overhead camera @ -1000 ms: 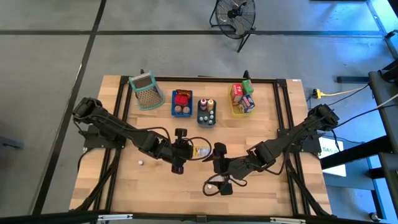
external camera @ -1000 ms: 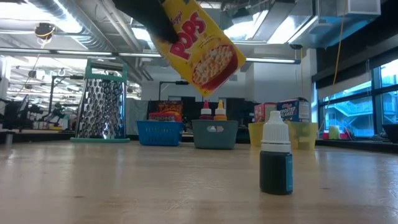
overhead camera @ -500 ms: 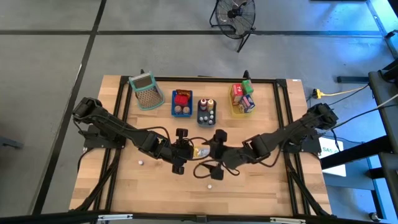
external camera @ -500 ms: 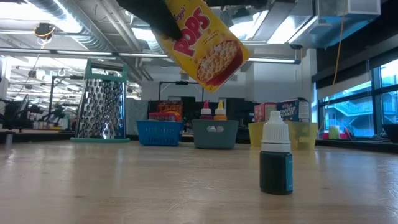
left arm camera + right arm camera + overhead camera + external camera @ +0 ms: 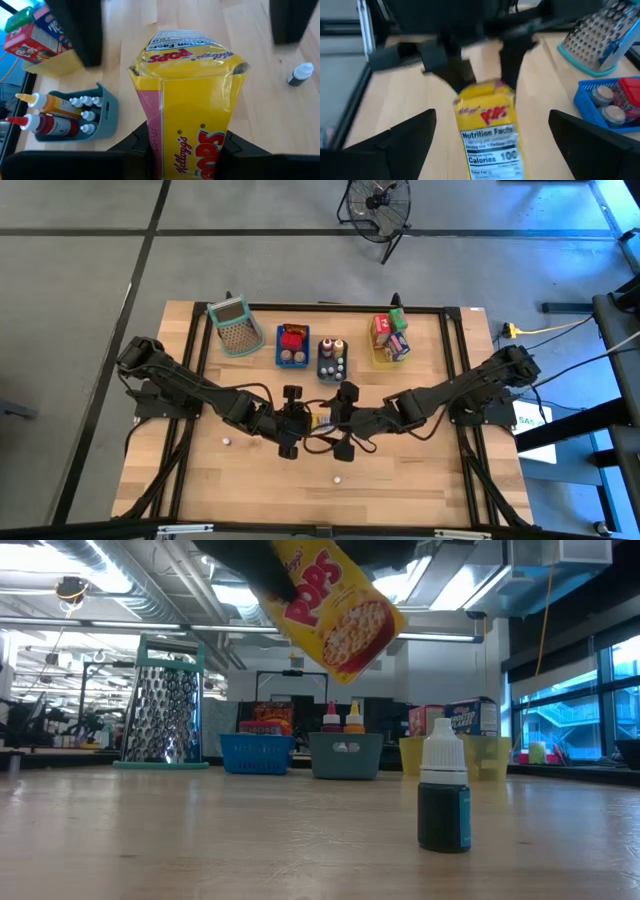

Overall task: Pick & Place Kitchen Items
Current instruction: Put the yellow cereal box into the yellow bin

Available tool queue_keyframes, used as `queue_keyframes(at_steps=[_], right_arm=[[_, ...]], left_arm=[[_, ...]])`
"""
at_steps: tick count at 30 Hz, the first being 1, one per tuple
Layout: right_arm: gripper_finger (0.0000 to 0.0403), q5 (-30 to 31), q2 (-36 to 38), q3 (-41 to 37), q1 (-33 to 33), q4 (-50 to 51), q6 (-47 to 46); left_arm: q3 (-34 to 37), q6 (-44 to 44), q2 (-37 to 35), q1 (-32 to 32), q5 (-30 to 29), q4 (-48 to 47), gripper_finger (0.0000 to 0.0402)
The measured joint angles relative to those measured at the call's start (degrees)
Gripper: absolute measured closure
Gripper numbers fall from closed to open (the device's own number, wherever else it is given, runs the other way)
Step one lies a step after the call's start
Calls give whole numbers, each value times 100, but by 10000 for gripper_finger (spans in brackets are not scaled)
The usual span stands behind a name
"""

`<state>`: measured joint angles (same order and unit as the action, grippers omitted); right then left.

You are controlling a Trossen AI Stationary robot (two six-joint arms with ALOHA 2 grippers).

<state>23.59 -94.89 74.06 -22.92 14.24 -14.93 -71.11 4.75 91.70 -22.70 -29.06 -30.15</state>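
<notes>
I should next use my right gripper to grab the Pops carton by its Nutrition Facts end (image 5: pixel 493 152), so I can take it over for the yellow tray.
A yellow Pops carton (image 5: pixel 322 422) hangs in the air over the table's middle, and it also shows in the low view (image 5: pixel 335 610). My left gripper (image 5: pixel 308 423) is shut on it from the left. My right gripper (image 5: pixel 340 423) is open, with its fingers (image 5: pixel 405 140) wide on either side of the carton's free end (image 5: pixel 487 125), not touching it. A small dark bottle with a white cap (image 5: pixel 443 795) stands on its base on the table nearer the front (image 5: pixel 337 477). My left gripper pinches the carton between its two fingers (image 5: pixel 145 145) at the end nearest the wrist (image 5: pixel 190 150). The fingers come slanting down from the table's left and lie along the carton. The carton is lifted clear of the table and tilted, with its free end (image 5: pixel 375 645) lower.
At the far edge stand a metal grater (image 5: pixel 235 325), a blue tray (image 5: pixel 292 345), a grey tray of bottles (image 5: pixel 333 360) and a yellow tray of cartons (image 5: pixel 390 345). Another small white-capped piece (image 5: pixel 228 440) lies on the table to the left.
My right gripper has moved from near the small bottle at the front toward the far edge, up to the carton, and now stands open around its free end. The carton has stayed almost in place in my left gripper.
</notes>
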Motion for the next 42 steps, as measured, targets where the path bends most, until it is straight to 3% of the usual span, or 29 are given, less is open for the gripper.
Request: queue_keyframes(at_steps=[6, 19, 42], right_arm=[[15, -58, -289, 0, 115, 5, 189], [29, -283, -355, 0, 154, -27, 374], [227, -257, -348, 0, 157, -33, 356]], left_arm=[[0, 0, 0, 1, -256, 62, 299], [0, 46, 0, 46, -142, 44, 299], [0, 101, 0, 42, -83, 44, 296]])
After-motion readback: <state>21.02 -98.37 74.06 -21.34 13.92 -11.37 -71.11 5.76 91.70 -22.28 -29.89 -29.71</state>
